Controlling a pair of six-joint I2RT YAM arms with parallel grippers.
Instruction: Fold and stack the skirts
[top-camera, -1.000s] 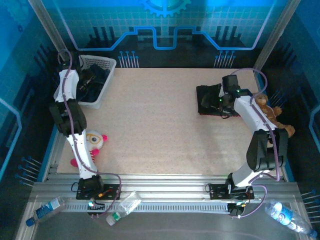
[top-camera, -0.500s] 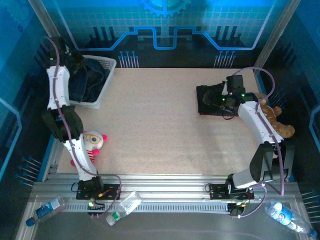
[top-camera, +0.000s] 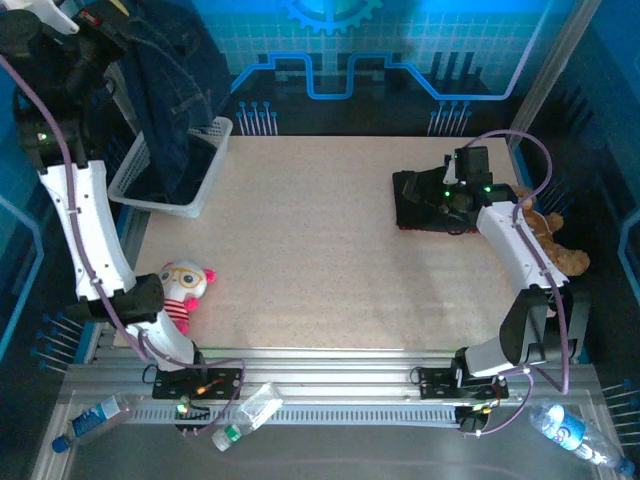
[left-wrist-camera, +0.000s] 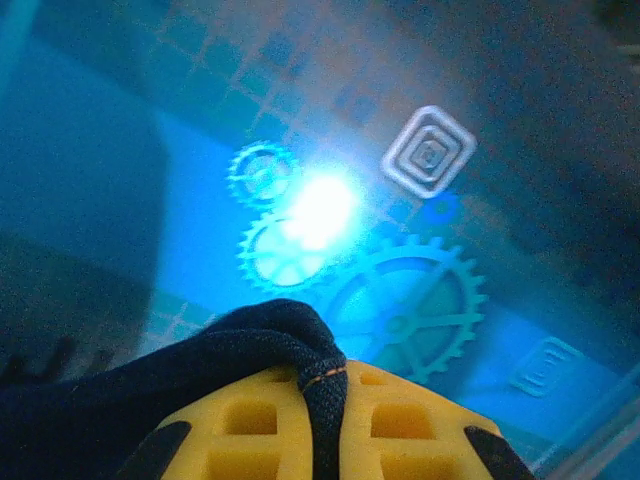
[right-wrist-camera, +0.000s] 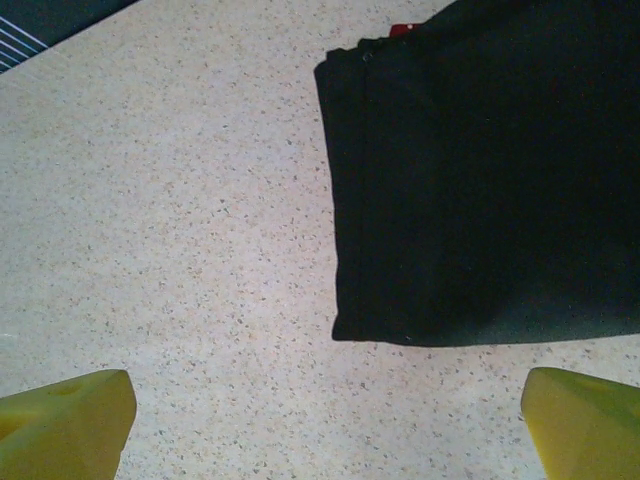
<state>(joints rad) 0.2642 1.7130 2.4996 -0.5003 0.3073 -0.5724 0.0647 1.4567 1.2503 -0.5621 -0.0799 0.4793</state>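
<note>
My right gripper grabs the denim skirt by its edge next, freeing my left gripper to stretch the dark blue denim skirt flat for folding.
My left gripper is raised high at the top left, shut on a dark blue denim skirt that hangs down into the white basket. In the left wrist view the denim edge is pinched between the yellow fingers. A folded black skirt lies flat on the table at the right, with a sliver of red showing at its near edge. My right gripper hovers over it, open, the yellow fingertips wide apart above bare table beside the folded black skirt.
A pink-and-white plush toy lies near the table's left front edge. A brown teddy bear sits at the right edge behind my right arm. Plastic bottles lie on the metal frame in front.
My left arm has risen steeply, pulling the denim skirt up out of the basket so it hangs long. The right gripper stayed over the black skirt.
</note>
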